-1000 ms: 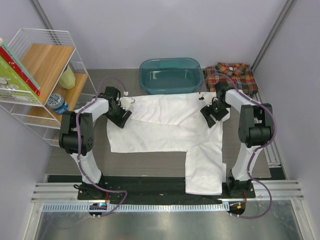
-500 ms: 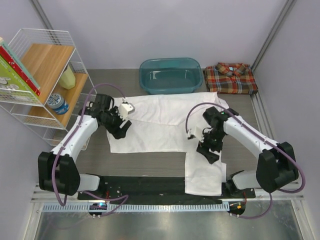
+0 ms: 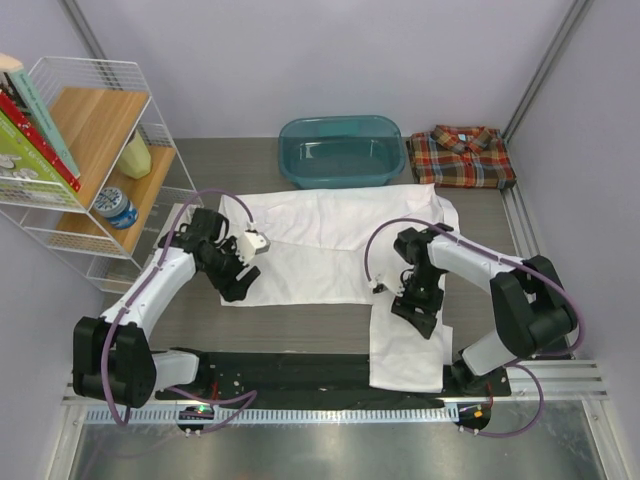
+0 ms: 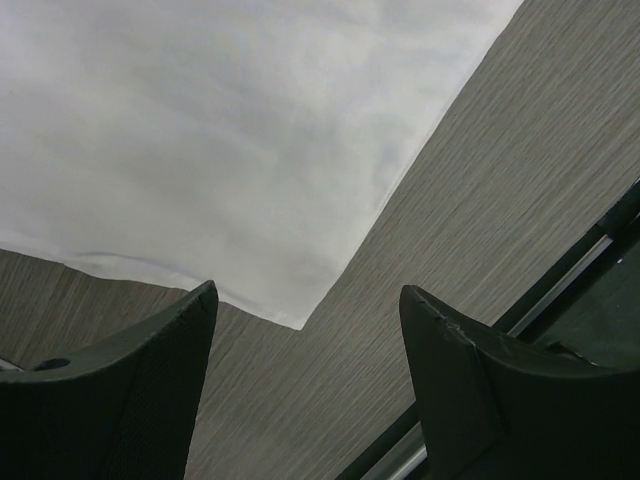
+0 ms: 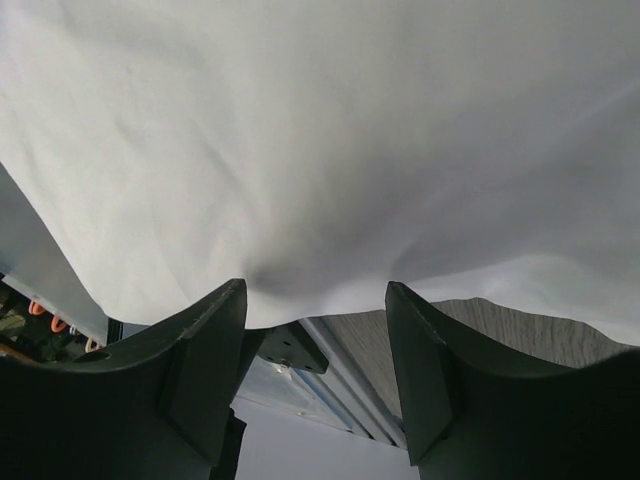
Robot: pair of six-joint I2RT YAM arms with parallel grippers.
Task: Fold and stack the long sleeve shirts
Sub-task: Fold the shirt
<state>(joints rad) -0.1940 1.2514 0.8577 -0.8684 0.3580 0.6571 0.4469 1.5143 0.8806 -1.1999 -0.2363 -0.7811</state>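
Note:
My left gripper next needs to fold the near side of the white long sleeve shirt [image 3: 330, 245] over. It should grab the shirt by its near corner [image 3: 225, 303], away from its spread sleeve.
The white long sleeve shirt [image 3: 330, 245] lies spread flat on the table, one sleeve [image 3: 410, 345] running down to the near edge. The plaid shirt [image 3: 462, 155] lies folded at the back right. My left gripper [image 3: 238, 287] is open and empty over the white shirt's near-left corner. In the left wrist view that corner [image 4: 290, 300] shows just ahead of the open gripper [image 4: 305, 400], with bare table between the fingers. My right gripper [image 3: 414, 308] is open over the top of the sleeve. In the right wrist view the white cloth [image 5: 320, 150] fills the frame above the open gripper [image 5: 315, 385].
A teal plastic tub [image 3: 340, 150] stands at the back centre, touching the shirt's far edge. A wire shelf [image 3: 90, 170] with books, a bottle and a can stands at the left. A black mat [image 3: 300, 368] and metal rails run along the near edge.
My left gripper moved a short way along the shirt's left edge to the near-left corner. My right gripper moved from the collar side down onto the sleeve. The shirt has barely shifted.

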